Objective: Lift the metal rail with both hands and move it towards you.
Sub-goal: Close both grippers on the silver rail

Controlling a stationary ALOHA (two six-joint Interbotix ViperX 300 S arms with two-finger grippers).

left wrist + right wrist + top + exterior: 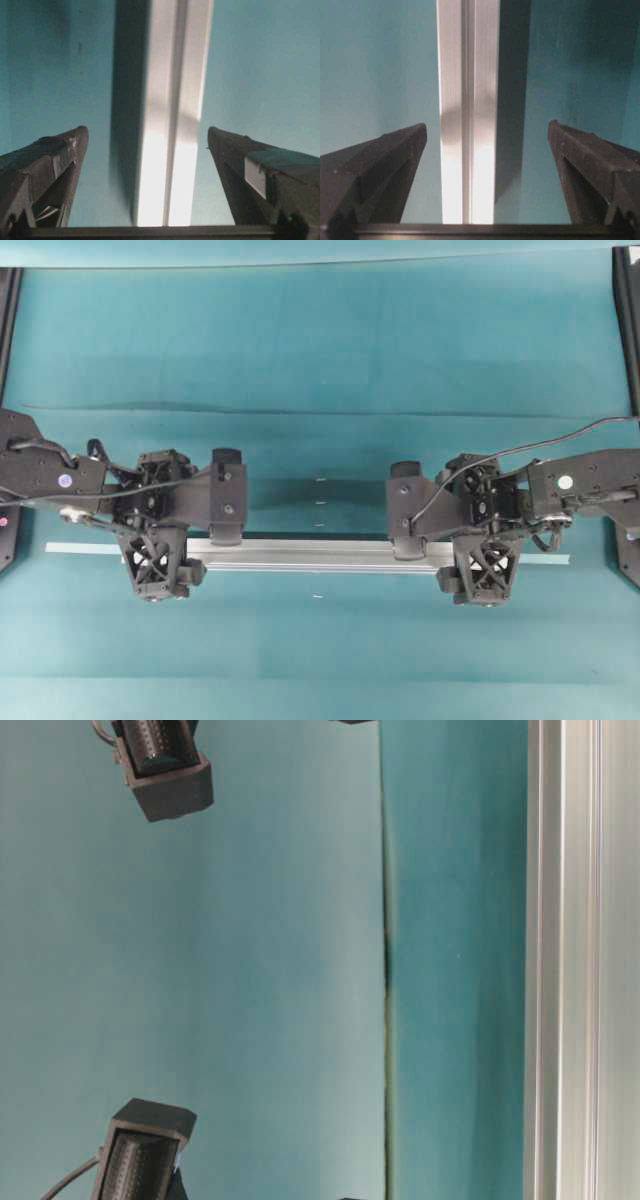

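The left gripper's fingers are still above the metal rail and closing now would miss, so it is too early to close and lowering comes next.
The metal rail (pixel 320 554) lies flat on the teal mat, running left to right across the middle of the overhead view. My left gripper (pixel 155 558) hangs over its left part, my right gripper (pixel 487 562) over its right part. In the left wrist view the rail (pixel 172 125) runs between the two fingers, and the left gripper (pixel 146 132) is open, with teal mat showing on both sides of the rail. The right wrist view shows the same: the rail (pixel 467 100) sits between the wide-apart fingers of the right gripper (pixel 487 126). Neither touches the rail.
A thin pale strip (pixel 80 548) continues on the mat left of the left gripper. Small white marks (pixel 320 502) dot the mat behind the rail. A seam (pixel 320 412) crosses the mat farther back. Black frame posts (pixel 628 320) stand at the side edges.
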